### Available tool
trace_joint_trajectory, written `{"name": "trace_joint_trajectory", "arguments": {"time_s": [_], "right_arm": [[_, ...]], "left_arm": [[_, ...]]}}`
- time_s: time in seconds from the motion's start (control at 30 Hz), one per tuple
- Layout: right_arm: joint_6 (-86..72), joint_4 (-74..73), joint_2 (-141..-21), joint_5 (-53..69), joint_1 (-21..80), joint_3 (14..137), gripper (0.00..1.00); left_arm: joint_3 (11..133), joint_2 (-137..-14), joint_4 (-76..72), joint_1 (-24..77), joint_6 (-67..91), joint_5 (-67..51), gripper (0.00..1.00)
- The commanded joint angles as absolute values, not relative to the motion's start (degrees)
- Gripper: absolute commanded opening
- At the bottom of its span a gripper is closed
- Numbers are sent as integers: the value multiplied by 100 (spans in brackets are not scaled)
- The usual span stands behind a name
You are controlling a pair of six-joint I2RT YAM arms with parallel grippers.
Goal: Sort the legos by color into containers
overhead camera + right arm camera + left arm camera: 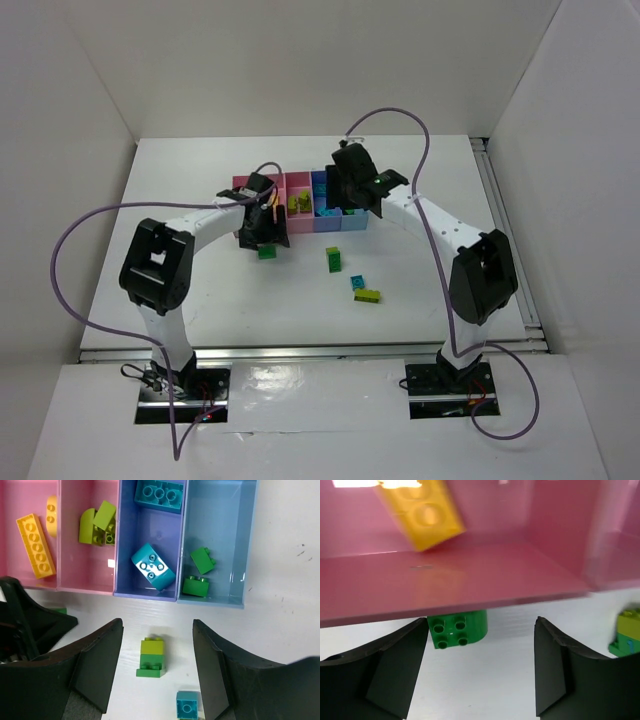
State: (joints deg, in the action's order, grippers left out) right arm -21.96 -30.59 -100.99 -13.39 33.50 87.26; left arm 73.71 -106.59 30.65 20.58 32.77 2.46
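My right gripper has to grab the lime-on-green stack [152, 657] by its green part, and that leaves the lime brick free for my left gripper to separate for sorting.
The containers [118, 591] stand in a row: two pink bins, one blue-violet, one light blue. The legos inside them include a long yellow brick [35, 545], lime bricks [97, 525], two cyan bricks [152, 566] and two dark green bricks [196, 586]. My right gripper [157, 627] hangs open and empty just in front of the bins, above a lime-on-green stack [152, 657]. My left gripper [481, 630] is open low at the pink bin's front wall. A dark green brick [456, 629] lies a little in front of that wall, between the gripper's open fingers and untouched.
On the table nearer the arm bases lie a cyan brick [357, 283] and a lime and green brick [368, 296]. The two arms are close together over the containers [243, 183]. White walls enclose the table on three sides.
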Motion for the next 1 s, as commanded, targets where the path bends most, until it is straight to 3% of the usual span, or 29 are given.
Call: {"name": "trace_joint_trajectory", "arguments": {"time_s": [0.0,0.27,0.57,0.7,0.97], "right_arm": [[-2276,-3050,-9923,-1529,3322,8701,65],[-2215,-3190,-9370,-1196,3270,7728,68],[-1960,-3067,-9298,-71,3401,6987,84],[-1802,-2813,-9667,-158,3655,7040,84],[-1749,-2435,-10308,-167,3656,7224,81]], "left_arm": [[7373,-10793,2593,2486,2831,-113,85],[7672,-10873,2820,3041,2681,-1458,81],[8095,-9960,4034,2462,2681,-844,81],[7595,-9538,3490,1865,2654,-1992,81],[7479,-9360,3305,1758,2716,-2074,81]]}}
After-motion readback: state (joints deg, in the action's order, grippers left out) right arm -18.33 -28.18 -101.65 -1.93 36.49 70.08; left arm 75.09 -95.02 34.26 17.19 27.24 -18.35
